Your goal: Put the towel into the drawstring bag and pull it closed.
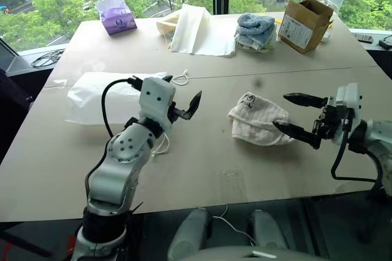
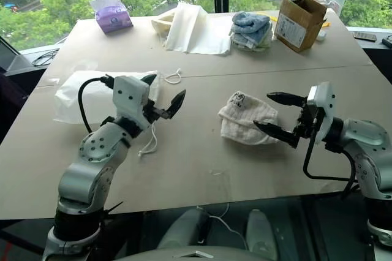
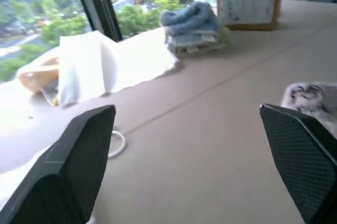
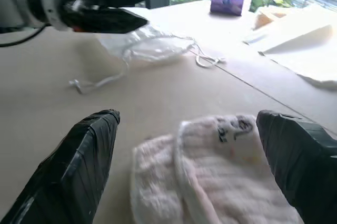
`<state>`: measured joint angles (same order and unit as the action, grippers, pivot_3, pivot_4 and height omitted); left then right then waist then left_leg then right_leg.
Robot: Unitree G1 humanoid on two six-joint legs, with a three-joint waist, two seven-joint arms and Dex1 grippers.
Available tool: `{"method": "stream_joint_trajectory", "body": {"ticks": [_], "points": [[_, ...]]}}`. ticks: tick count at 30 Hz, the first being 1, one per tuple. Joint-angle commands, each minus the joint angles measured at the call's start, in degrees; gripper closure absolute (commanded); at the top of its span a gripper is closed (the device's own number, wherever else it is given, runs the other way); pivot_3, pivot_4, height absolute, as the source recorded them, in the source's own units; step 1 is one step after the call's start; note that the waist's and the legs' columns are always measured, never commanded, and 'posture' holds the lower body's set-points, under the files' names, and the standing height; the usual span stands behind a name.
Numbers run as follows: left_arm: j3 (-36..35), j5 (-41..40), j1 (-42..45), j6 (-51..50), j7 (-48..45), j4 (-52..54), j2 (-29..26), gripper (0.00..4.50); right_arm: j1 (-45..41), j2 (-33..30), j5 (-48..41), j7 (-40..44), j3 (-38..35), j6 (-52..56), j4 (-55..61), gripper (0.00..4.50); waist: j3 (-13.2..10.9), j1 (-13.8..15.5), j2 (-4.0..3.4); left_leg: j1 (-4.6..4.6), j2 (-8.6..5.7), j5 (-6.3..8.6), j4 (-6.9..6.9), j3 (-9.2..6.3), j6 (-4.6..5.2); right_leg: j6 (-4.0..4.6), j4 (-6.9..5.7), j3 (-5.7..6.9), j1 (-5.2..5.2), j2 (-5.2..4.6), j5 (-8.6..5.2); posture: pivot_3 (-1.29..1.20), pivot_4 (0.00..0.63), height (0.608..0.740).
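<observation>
Next, my left gripper grabs the drawstring bag [image 1: 92, 95] by its opening's loose edge [image 1: 161, 75], since the bag lies flat and slack on the table.
The towel [image 1: 257, 123], small, off-white and ribbed with a dark printed mark, lies crumpled on the table right of centre. My right gripper [image 1: 282, 111] hovers at its right edge, level and pointing left. It is open, with one finger above the towel's edge and one low beside it, and holds nothing. The drawstring bag [image 1: 92, 95] lies flat at the left, its white cords [image 1: 180, 79] trailing toward the middle. My left gripper [image 1: 182, 92] is raised over the bag's right end, open and empty. In the right wrist view the towel [image 4: 210, 171] sits just ahead of the fingers.
Along the far edge stand a purple tissue pack [image 1: 116, 15], a large cream cloth sheet [image 1: 199, 31], a stack of blue folded towels [image 1: 256, 31] and an open cardboard box [image 1: 304, 23]. Bare table lies between bag and towel. Cables [image 1: 46, 59] rest off the left side.
</observation>
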<state>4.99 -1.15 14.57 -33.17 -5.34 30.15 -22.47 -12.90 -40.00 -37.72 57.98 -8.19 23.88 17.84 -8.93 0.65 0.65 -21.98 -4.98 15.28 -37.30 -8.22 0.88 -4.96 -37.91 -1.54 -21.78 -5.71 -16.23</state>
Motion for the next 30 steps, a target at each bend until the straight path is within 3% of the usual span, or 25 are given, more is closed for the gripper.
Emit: {"method": "stream_joint_trajectory", "body": {"ticks": [1, 7, 19, 21, 24, 28, 30], "points": [[3.10, 11.60, -0.27, -2.97, 9.01, -2.31, 1.03, 0.00, -0.99, -0.05, -1.43, -0.13, 0.63, 1.64, 2.24, 0.04, -0.02, 0.03, 0.03, -0.02, -0.01, 0.00, 0.04, 0.00, 0.00, 0.00, 0.01, -0.01, -0.03, 0.00, 0.00, 0.00, 0.150, 0.740], [3.98, 22.58, -1.08, -8.63, 15.54, -5.24, 2.89, 0.00, -0.69, -0.37, -1.51, 0.23, 1.15, 2.43, 3.00, 0.04, -0.03, 0.15, 0.05, -0.87, -0.03, 0.00, -0.05, -0.06, 0.00, 0.00, -0.12, 0.07, -0.92, -0.07, 0.01, 0.00, 0.150, 0.740], [0.75, 25.68, -1.81, -5.57, 16.34, -10.00, 6.07, 0.00, -0.26, 0.03, -1.49, -0.55, 0.94, 2.94, 4.13, 0.04, -0.03, 0.16, 0.05, -0.85, -0.04, -0.03, -0.17, -0.05, -0.05, 0.00, -0.25, 0.08, -0.90, -0.07, 0.01, 0.00, 0.150, 0.740], [0.03, 26.46, -2.12, -5.25, 17.17, -10.06, 6.52, 0.52, 0.09, 0.15, -1.42, -0.70, 0.90, 2.70, 4.21, 0.00, -0.03, 0.17, 0.05, -0.85, -0.04, -0.03, -0.17, -0.05, -0.05, 0.00, -0.25, 0.08, -0.90, -0.08, 0.01, 0.00, 0.150, 0.740], [-1.31, 27.78, -2.39, -5.96, 17.94, -9.93, 6.84, 1.67, 0.47, 0.34, -1.35, -0.90, 0.83, 2.45, 4.27, 0.00, -0.03, 0.12, 0.05, -0.85, -0.04, -0.03, -0.17, -0.04, -0.05, -0.01, -0.25, 0.07, -0.90, -0.08, 0.01, 0.00, 0.150, 0.740], [-2.60, 29.78, -1.88, -7.14, 17.83, -10.64, 6.12, 3.70, 1.03, 0.59, -1.12, -0.97, 0.85, 2.02, 4.37, 0.00, -0.03, 0.15, 0.05, -0.84, -0.04, -0.03, -0.18, -0.04, -0.05, -0.01, -0.29, 0.08, -0.91, -0.07, 0.01, 0.00, 0.150, 0.740], [-3.03, 29.77, -1.83, -6.23, 17.45, -10.66, 6.15, 4.42, 1.13, 0.67, -0.92, -1.13, 0.90, 1.92, 4.42, 0.00, -0.03, 0.15, 0.05, -0.84, -0.04, -0.03, -0.20, -0.04, -0.05, -0.01, -0.30, 0.08, -0.91, -0.08, 0.02, 0.00, 0.150, 0.740]]}}
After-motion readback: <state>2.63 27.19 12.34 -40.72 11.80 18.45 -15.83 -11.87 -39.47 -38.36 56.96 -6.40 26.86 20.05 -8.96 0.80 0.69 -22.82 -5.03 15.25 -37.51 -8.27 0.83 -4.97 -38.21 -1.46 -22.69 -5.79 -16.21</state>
